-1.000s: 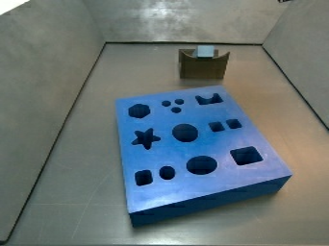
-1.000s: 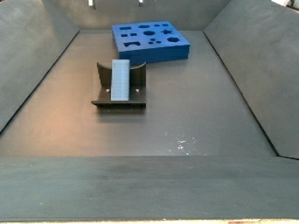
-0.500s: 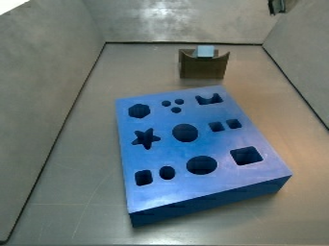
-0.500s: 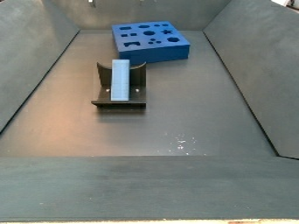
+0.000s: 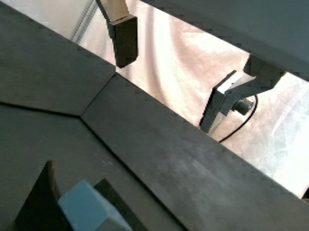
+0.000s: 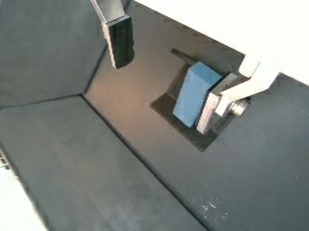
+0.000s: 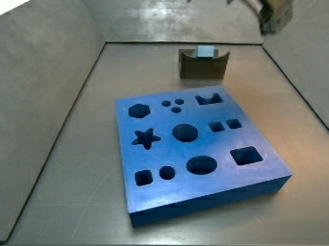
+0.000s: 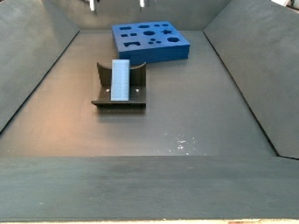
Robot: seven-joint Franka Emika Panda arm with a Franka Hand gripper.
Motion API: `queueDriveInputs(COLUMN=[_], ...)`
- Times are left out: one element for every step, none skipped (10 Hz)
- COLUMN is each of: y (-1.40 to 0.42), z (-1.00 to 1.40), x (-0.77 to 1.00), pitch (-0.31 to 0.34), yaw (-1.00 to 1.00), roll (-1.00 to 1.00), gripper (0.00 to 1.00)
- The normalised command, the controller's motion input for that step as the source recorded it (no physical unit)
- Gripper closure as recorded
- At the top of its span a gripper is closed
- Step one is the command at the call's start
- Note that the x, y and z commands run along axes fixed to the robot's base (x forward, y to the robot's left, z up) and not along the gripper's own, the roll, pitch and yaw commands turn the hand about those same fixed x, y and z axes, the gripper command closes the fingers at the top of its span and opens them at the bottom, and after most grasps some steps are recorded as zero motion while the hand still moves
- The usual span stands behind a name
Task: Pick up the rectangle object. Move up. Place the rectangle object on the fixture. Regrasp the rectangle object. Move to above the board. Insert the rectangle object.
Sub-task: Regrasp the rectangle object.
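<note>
My gripper should next pick up the rectangle object by one short end (image 7: 206, 50) (image 5: 90, 200), so the object's other end stays free to go into the board's hole.
The light blue-grey rectangle object (image 8: 119, 78) lies in the brown fixture (image 8: 117, 99), along its dipped middle; both side views show it (image 7: 203, 52) and its fixture (image 7: 202, 66). The bright-blue board (image 7: 193, 142) with dark shaped holes lies apart from the fixture, also in the far part of a side view (image 8: 151, 40). My gripper (image 6: 167, 86) is open and empty, high above the floor, with the rectangle object (image 6: 193, 90) below, near one finger (image 6: 215, 106). The gripper enters a side view at the upper right (image 7: 270, 13). A wrist view shows the block's end (image 5: 90, 207).
Grey walls slope up round the dark floor (image 8: 176, 122). A pale curtain (image 5: 182, 63) shows beyond the wall in a wrist view.
The gripper has come further into a side view at the upper right corner. The block, fixture and board have not moved.
</note>
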Motion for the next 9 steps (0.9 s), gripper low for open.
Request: queueDriveInputs(y=[0.06, 0.06, 0.06, 0.05, 0.05, 0.04, 0.04, 0.03, 0.02], z=[-1.0, -1.0, -1.0, -1.0, -1.0, -1.0, -1.0, -0.97, -0.77], x=[0.06, 0.06, 0.07, 0.08, 0.09, 0.1, 0.1, 0.11, 0.09], pitch=[-0.007, -0.053, -0.095, -0.125, -0.137, -0.14, -0.127, -0.118, -0.092], yaw=[0.15, 0.14, 0.12, 0.09, 0.06, 0.04, 0.01, 0.0, -0.02], roll=[0.09, 0.07, 0.07, 0.08, 0.09, 0.1, 0.1, 0.1, 0.1], gripper=[0.0, 0.0, 0.0, 0.0, 0.0, 0.0, 0.0, 0.0, 0.0])
